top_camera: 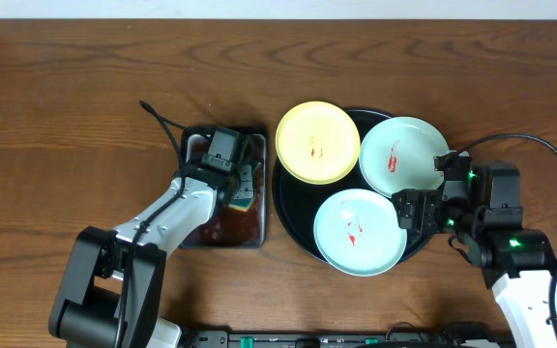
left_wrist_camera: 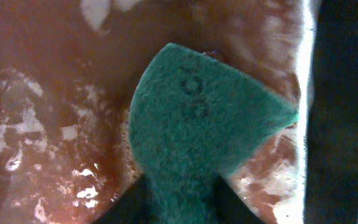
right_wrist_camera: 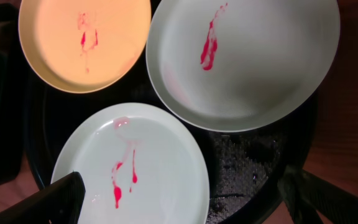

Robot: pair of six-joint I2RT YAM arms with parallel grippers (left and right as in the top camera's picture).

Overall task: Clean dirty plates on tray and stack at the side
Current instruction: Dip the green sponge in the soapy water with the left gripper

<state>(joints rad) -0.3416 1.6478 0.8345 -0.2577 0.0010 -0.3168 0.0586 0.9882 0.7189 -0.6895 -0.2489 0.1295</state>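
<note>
My right gripper grabs the front plate's rim on the side away from the pan next. This leaves the front plate's smeared side open to clean.
Three plates lie on the black tray: a pale yellow plate at the back left, a mint-blue plate at the back right and a mint-blue plate at the front. All three carry red smears. In the right wrist view the yellow plate, the back plate and the front plate show. My right gripper is open above the front plate and the tray's right rim. My left gripper is shut on the green sponge in the pan.
A rectangular metal pan with brown liquid stands just left of the tray. Wooden table lies all around. A black cable runs along my left arm.
</note>
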